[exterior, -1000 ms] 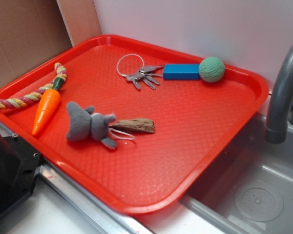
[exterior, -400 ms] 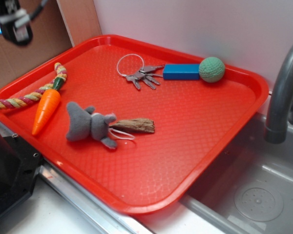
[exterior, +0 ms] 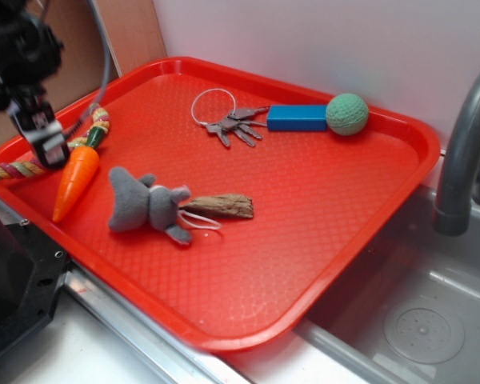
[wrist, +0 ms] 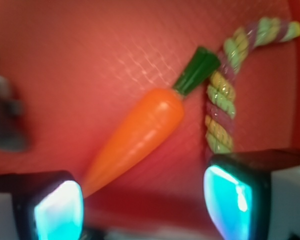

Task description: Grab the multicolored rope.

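I need to lower my gripper to the rope before I close, because my fingers are above it with the orange carrot toy (wrist: 140,132) between them and would miss now.
The multicolored rope (exterior: 98,122) lies curved along the left rim of the red tray (exterior: 320,208), one end hanging over the edge (exterior: 8,170). In the wrist view the rope (wrist: 222,100) runs down the right side, beside an orange carrot toy (wrist: 140,132). My gripper (exterior: 44,136) hovers over the rope's middle, just left of the carrot (exterior: 74,182). In the wrist view the gripper (wrist: 145,210) is open and empty, its right finger (wrist: 230,200) just below the rope, the carrot's tip by the left finger.
On the tray lie a grey plush toy (exterior: 148,208), a brown wood piece (exterior: 220,206), keys on a ring (exterior: 224,122), a blue block (exterior: 296,118) and a green ball (exterior: 347,114). A sink and grey faucet (exterior: 464,152) are at the right. A black object (exterior: 16,280) stands at lower left.
The gripper has come into view from the upper left and moved down to just above the rope next to the carrot. The objects on the tray have not moved.
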You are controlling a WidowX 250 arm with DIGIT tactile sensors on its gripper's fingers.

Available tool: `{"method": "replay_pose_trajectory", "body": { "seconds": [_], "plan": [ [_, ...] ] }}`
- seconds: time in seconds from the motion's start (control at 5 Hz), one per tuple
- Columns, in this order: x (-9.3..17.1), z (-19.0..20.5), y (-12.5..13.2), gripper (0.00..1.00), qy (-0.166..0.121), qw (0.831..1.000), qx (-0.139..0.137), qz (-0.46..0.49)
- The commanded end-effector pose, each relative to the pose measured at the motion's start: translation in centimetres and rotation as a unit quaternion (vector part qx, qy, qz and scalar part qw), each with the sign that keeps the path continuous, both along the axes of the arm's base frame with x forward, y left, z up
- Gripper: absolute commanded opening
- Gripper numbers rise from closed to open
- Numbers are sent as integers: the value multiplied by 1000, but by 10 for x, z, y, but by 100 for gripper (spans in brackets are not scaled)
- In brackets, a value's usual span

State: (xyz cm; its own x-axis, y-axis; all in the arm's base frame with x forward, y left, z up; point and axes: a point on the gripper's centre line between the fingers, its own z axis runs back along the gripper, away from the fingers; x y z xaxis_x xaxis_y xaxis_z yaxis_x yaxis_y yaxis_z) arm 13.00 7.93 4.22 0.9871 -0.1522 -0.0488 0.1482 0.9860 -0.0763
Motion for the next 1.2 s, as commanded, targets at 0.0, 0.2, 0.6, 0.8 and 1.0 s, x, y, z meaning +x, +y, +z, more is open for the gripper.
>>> {"method": "replay_pose_trajectory", "body": {
  "seconds": [0.0, 0.2, 0.6, 0.8, 1.0],
  "plan": [
    [-4, 0, 26, 100, -3, 1000, 30, -1],
    [-12, 15, 32, 100, -8, 999, 47, 12],
    [-20, 43, 44, 100, -31, 997, 56, 38],
    [-19, 25, 47, 100, -8, 998, 50, 36],
    [-14, 10, 44, 100, 1, 999, 42, 24]
  ]
}}
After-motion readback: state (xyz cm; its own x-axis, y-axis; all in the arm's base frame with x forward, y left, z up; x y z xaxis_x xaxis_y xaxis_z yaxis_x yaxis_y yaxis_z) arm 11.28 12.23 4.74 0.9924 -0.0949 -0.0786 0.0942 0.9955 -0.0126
